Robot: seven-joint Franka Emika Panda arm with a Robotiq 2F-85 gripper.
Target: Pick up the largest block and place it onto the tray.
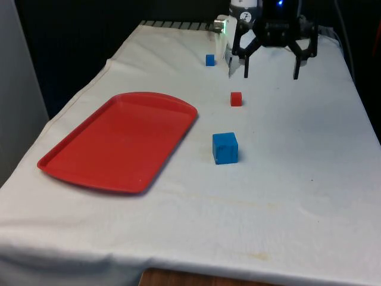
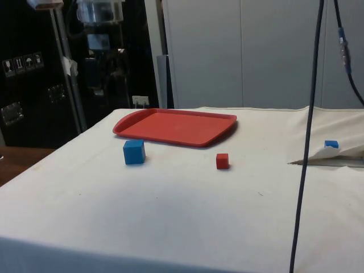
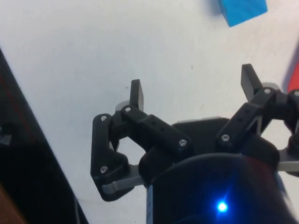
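The largest block needs to go onto the red tray [image 1: 122, 140]. My gripper should grab the block by its opposite sides next.
The largest block, a blue cube [image 1: 225, 148] [image 2: 133, 152], rests on the cloth just off the red tray's [image 1: 122, 140] [image 2: 176, 126] corner, on the front view's right of it. My gripper [image 1: 271, 71] [image 3: 192, 86] hovers open and empty high over the table, on the front view's right of the large cube. A blue block [image 3: 243, 10] lies on the cloth ahead of the fingertips in the wrist view; I cannot tell which blue block it is.
A small red cube [image 1: 236, 99] [image 2: 222, 161] sits between the gripper and the large cube. A small blue cube [image 1: 209, 59] [image 2: 331, 144] stands at the far end, on the front view's left of the gripper. A dark cable [image 2: 304, 159] hangs in the side view.
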